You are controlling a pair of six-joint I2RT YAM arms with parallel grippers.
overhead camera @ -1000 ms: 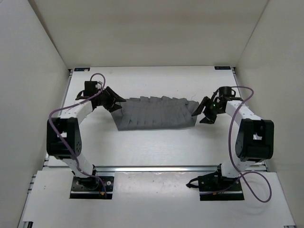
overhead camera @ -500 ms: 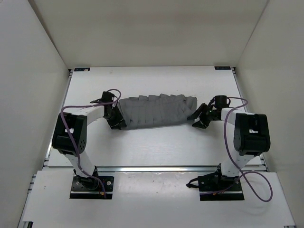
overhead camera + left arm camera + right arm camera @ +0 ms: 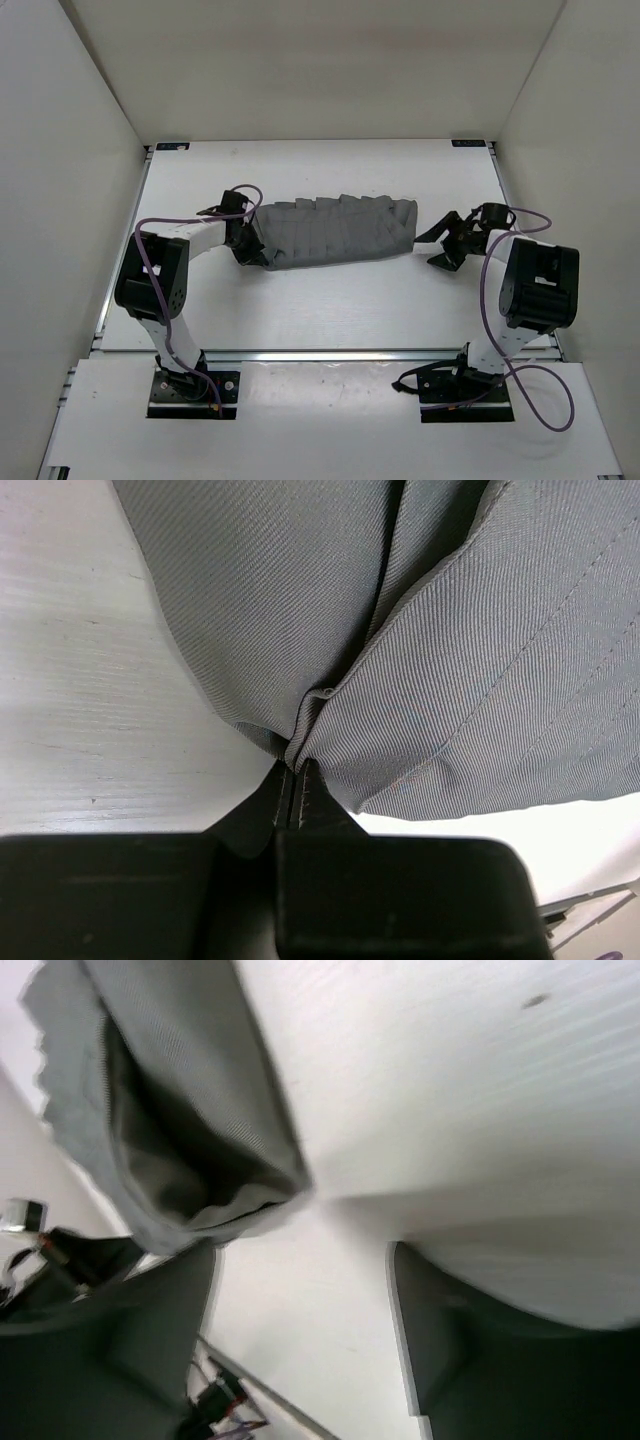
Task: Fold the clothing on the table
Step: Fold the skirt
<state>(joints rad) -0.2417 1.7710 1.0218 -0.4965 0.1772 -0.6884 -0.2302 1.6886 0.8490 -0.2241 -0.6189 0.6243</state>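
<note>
The skirt needs to be folded end over end. My right gripper should next pinch the skirt by its loose end [image 3: 411,239] [image 3: 282,1194], opposite the place where my left gripper pinches it.
The clothing [image 3: 335,232], a dark grey pleated skirt, lies stretched left to right across the middle of the white table [image 3: 330,310]. My left gripper [image 3: 250,247] sits at its left end, shut on a pinch of the clothing [image 3: 420,650], the fabric bunching right at the closed fingertips [image 3: 310,780]. To the right of the skirt's right end, my right gripper [image 3: 440,242] hovers open and apart from the cloth. In the right wrist view the skirt's end [image 3: 180,1150] shows ahead of the spread fingers [image 3: 440,1320], with nothing between them.
White walls [image 3: 70,150] enclose the table on the left, back and right. A silver metal rail [image 3: 330,354] runs along the near edge, with both arm bases [image 3: 190,385] mounted just in front of it. Purple cables loop from each arm.
My left gripper moved right onto the skirt's left end and shut on it. The skirt's left side shifted and bunched narrower. My right gripper drew back to the right, still open.
</note>
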